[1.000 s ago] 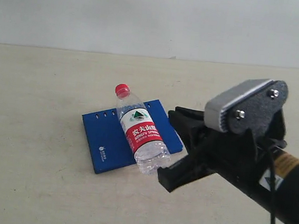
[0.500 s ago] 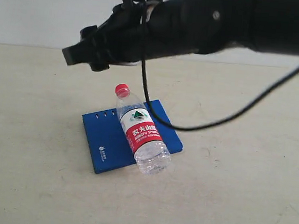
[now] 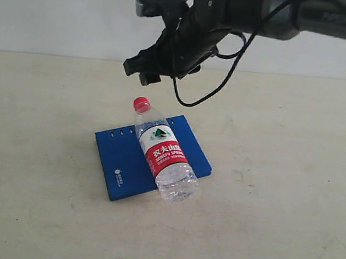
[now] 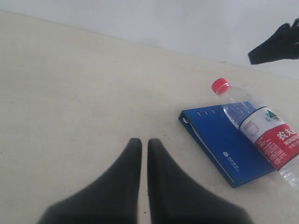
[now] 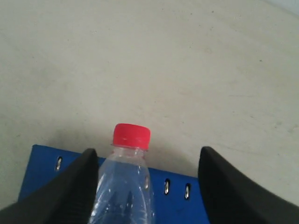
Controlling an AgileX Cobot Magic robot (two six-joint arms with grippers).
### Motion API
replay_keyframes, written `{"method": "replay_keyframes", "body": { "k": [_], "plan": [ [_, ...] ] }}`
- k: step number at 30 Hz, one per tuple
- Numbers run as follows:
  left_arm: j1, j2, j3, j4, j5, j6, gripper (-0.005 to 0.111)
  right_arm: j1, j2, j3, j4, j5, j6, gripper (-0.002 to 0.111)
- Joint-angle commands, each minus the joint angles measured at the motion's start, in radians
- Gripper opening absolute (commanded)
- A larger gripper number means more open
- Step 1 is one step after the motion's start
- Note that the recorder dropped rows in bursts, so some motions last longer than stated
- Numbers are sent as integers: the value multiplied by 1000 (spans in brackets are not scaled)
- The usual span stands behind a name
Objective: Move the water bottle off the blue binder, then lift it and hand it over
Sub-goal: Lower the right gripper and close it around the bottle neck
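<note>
My right gripper grabs the water bottle by its red-capped end (image 3: pixel 142 106) next, to lift it off the blue binder (image 3: pixel 119 161) and stand it on the table.
The water bottle (image 3: pixel 164 153) lies on its side across the blue binder (image 3: pixel 119 161), red cap (image 3: pixel 141 104) pointing to the far side and its base overhanging the binder's near edge. My right gripper (image 3: pixel 143 71) hangs open in the air just above and behind the cap, touching nothing. In the right wrist view the cap (image 5: pixel 131 135) and neck show between the spread fingers (image 5: pixel 81 179) of that gripper (image 5: pixel 147 150), above the binder (image 5: pixel 173 203). My left gripper (image 4: pixel 144 142) is shut and empty over bare table, well away from the binder (image 4: pixel 224 147) and bottle (image 4: pixel 261 128).
The binder rests on a plain beige tabletop (image 3: pixel 276 207) with a pale wall (image 3: pixel 61 15) behind it. The right arm and its black cable (image 3: pixel 228 67) reach in from the upper right. Nothing else stands on the table.
The right arm has swung from the near right across the upper left, and its gripper now hangs above the bottle's cap. Bottle and binder have not moved.
</note>
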Motion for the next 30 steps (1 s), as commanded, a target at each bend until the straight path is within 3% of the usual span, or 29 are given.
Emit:
{"method": "replay_keyframes", "body": {
  "k": [1,7,30],
  "plan": [
    [-5,-2,-1,-8,0,-8,4,-7,119,-134,-13,43,-16,55],
    [-5,-2,-1,-8,0,-8,4,-7,217,-240,-10,113,-10,55],
    [-5,-2,-1,-8,0,-8,4,-7,241,-242,92,163,-44,54]
  ]
}}
